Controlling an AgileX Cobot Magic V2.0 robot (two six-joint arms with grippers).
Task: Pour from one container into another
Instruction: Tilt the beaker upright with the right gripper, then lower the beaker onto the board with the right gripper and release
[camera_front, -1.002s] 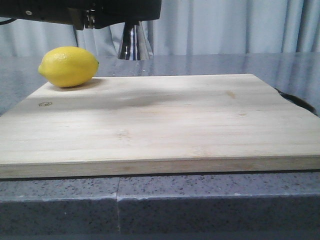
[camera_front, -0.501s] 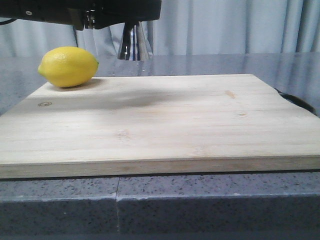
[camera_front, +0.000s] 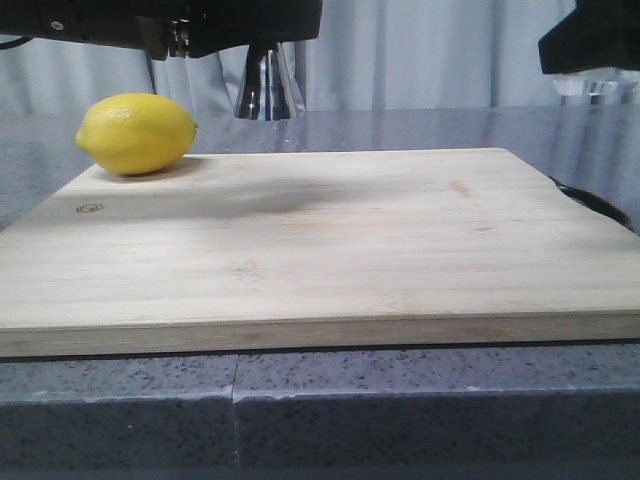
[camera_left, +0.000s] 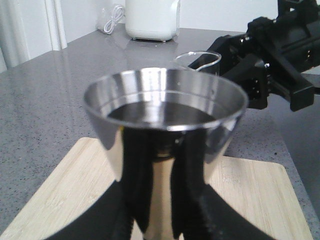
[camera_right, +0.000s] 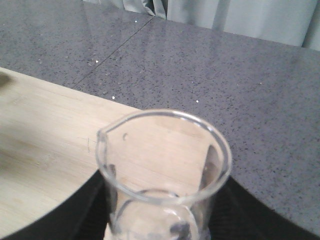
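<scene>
My right gripper keeps hold of the beaker for now, since the beaker's base (camera_front: 598, 90) hangs high above the wooden board in the front view. It should first lower the beaker about 7 cm and move it about 4 cm to the left, farther over the board, and only then let go.
The steel jigger (camera_left: 165, 115) fills the left wrist view, upright, with my left gripper (camera_left: 162, 200) shut on its narrow waist. In the front view only its lower cone (camera_front: 268, 88) shows, hanging under the left arm above the board's far edge. The clear glass beaker (camera_right: 165, 170) stands upright in my right gripper (camera_right: 162, 220), which is shut on its lower body. From the front, the beaker's base (camera_front: 598, 90) peeks out below the right gripper (camera_front: 590, 45) at the top right. The beaker's rim (camera_left: 197, 57) is apart from the jigger, to its right.
A wooden cutting board (camera_front: 330, 240) covers part of the grey stone counter. A lemon (camera_front: 137, 132) lies on its far left corner. A black object (camera_front: 595, 203) lies just off the board's right edge. A white appliance (camera_left: 150, 20) stands far back on the counter.
My right gripper with the beaker has come into the front view at the top right. The jigger in the left gripper has barely shifted.
</scene>
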